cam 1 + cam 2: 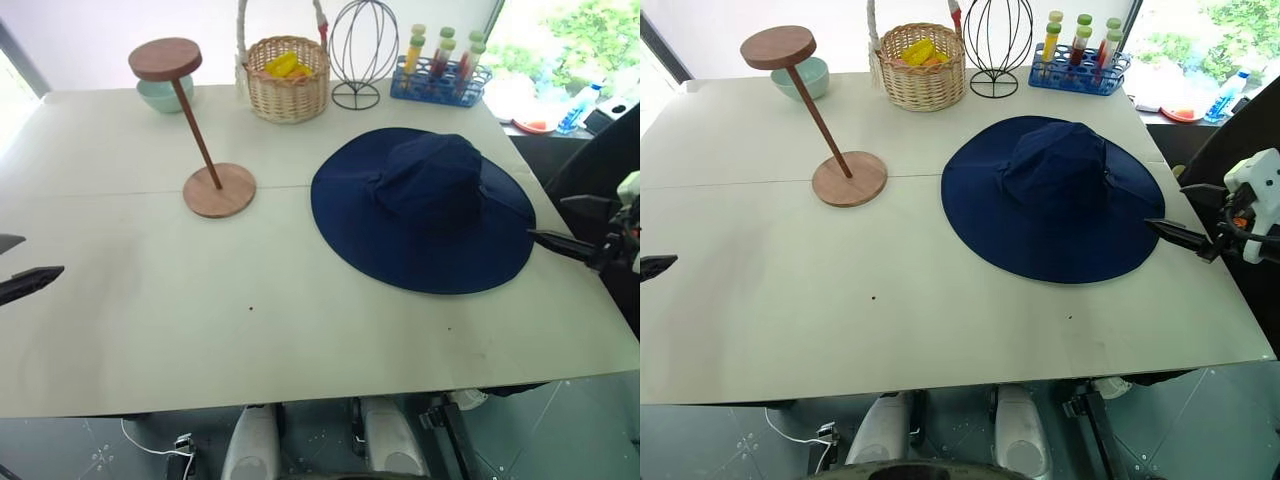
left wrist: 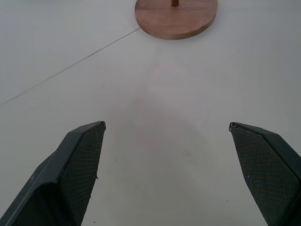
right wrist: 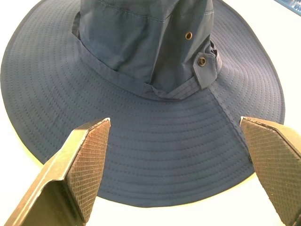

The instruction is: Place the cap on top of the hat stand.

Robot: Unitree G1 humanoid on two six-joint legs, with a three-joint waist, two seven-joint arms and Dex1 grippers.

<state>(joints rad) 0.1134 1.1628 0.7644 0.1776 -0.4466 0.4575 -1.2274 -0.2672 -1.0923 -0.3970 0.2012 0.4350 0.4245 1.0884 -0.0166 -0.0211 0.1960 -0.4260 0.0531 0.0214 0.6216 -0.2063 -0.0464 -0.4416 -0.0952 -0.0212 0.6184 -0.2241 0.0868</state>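
My right gripper takes the cap by the thin edge of its brim (image 1: 527, 234) next, since the cap's top (image 1: 432, 175) bulges up wide and round.
The cap (image 1: 420, 205), a navy-blue hat with a wide floppy brim, lies flat on the right half of the white table (image 1: 300, 310). The hat stand (image 1: 219, 190) is upright at the back left: a round wooden base, a slanted rod and a smaller disc top. My right gripper (image 1: 546, 219) hovers open just off the cap's right brim edge, pointing at it; in the right wrist view the cap (image 3: 155, 84) lies beyond the open gripper (image 3: 175, 120). My left gripper (image 1: 43, 254) is open at the table's left edge, far from the stand's base (image 2: 176, 16).
Along the back edge stand a mint bowl (image 1: 160, 95), a wicker basket (image 1: 288, 78) holding yellow items, a black wire globe stand (image 1: 362, 50) and a blue rack of tubes (image 1: 438, 75). Bare table stretches between the stand and the cap.
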